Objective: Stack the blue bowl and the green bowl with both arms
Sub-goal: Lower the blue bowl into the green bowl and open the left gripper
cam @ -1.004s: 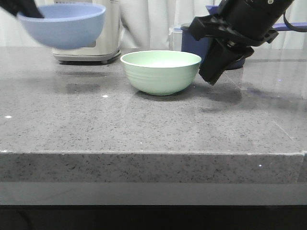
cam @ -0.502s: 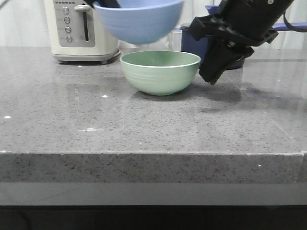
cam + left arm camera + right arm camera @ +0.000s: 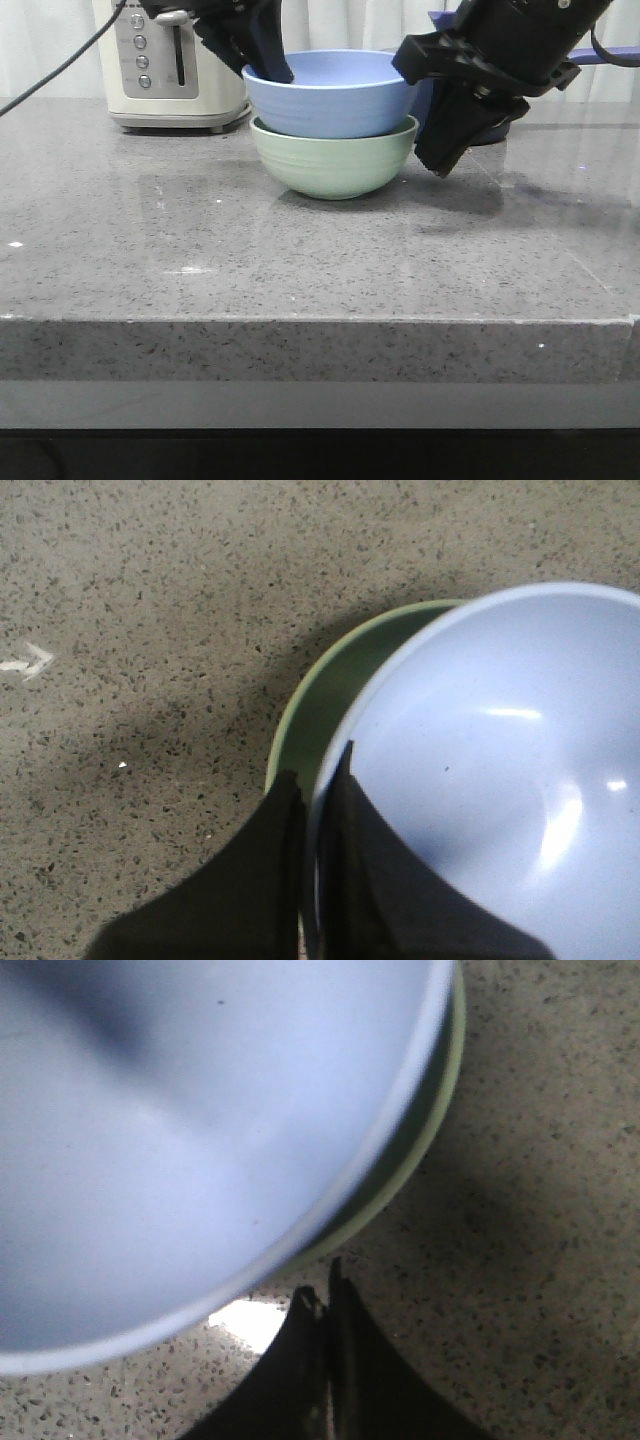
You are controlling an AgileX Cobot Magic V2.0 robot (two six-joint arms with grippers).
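Observation:
The base of the blue bowl (image 3: pixel 335 95) is inside the green bowl's rim (image 3: pixel 335 138). My left gripper should open now.
The blue bowl (image 3: pixel 335 95) sits nested inside the green bowl (image 3: pixel 333 162) at the middle of the grey counter. My left gripper (image 3: pixel 272 70) is shut on the blue bowl's left rim, one finger inside and one outside; the left wrist view shows the rim pinched between the fingers (image 3: pixel 318 810), with the blue bowl (image 3: pixel 500 770) over the green bowl (image 3: pixel 330 690). My right gripper (image 3: pixel 438 165) is shut and empty, just right of the green bowl and apart from it. In the right wrist view (image 3: pixel 325 1295) it points at the counter beside both bowls (image 3: pixel 180 1140).
A cream toaster (image 3: pixel 170 65) stands at the back left. A dark navy saucepan (image 3: pixel 500 125) stands behind my right arm at the back right. The counter's front edge (image 3: pixel 320 320) runs across the view.
My left gripper brought the blue bowl from the upper left, across and down, into the green bowl. The right arm has not moved.

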